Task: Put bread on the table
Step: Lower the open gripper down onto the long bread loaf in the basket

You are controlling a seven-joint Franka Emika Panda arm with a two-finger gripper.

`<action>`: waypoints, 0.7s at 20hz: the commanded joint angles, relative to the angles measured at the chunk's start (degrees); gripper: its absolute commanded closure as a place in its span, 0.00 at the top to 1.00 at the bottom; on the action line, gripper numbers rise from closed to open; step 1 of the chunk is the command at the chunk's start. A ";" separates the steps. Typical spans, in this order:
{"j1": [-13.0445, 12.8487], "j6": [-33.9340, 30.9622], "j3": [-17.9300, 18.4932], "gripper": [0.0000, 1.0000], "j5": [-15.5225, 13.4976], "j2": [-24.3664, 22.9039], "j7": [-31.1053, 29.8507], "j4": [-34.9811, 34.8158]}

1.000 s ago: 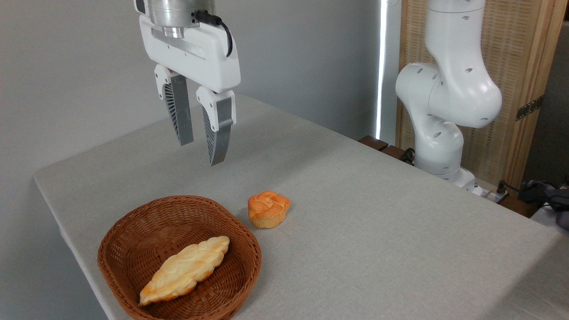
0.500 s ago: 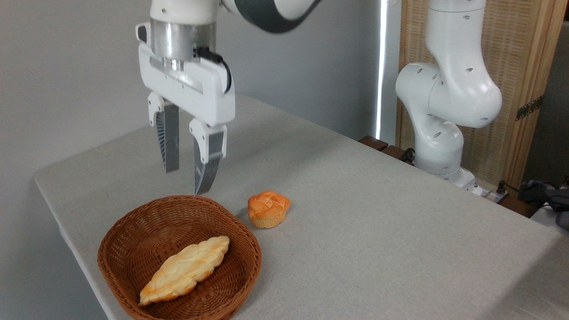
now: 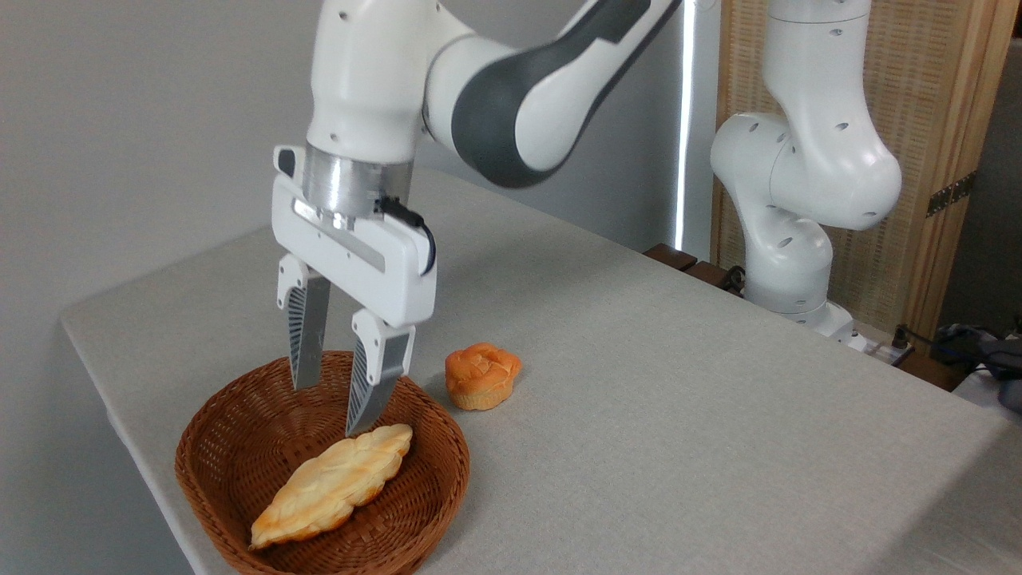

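My gripper picks up the long braided bread by its plump middle (image 3: 332, 479) next, to put the bread on the tabletop.
The bread (image 3: 334, 485), a long pale golden braided pastry with browned edges, lies diagonally inside the brown wicker basket (image 3: 239, 415) at the front left of the grey cloth table (image 3: 639, 399). My gripper (image 3: 327, 409) hangs over the basket, open, its fingertips just above the bread's upper right end. Nothing is between the fingers.
A small round orange bun (image 3: 481, 374) sits on the cloth just right of the basket. The arm's white base (image 3: 798, 208) stands at the table's far right edge. A wooden screen (image 3: 942, 120) is behind it.
The gripper has come down from high above the table into the basket's mouth, and shifted slightly toward the front. The bread and bun have not moved.
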 commanded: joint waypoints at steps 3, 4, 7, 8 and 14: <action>-0.32 2.32 0.42 1.00 5.46 1.26 0.10 -1.67; -0.32 2.41 0.42 1.00 5.81 1.44 0.10 -1.75; -0.32 2.41 0.42 1.00 6.61 2.14 0.10 -1.76; -0.32 2.41 0.42 1.00 6.70 2.41 0.10 -1.76; -0.32 2.50 -0.19 1.00 6.87 4.08 0.19 -1.76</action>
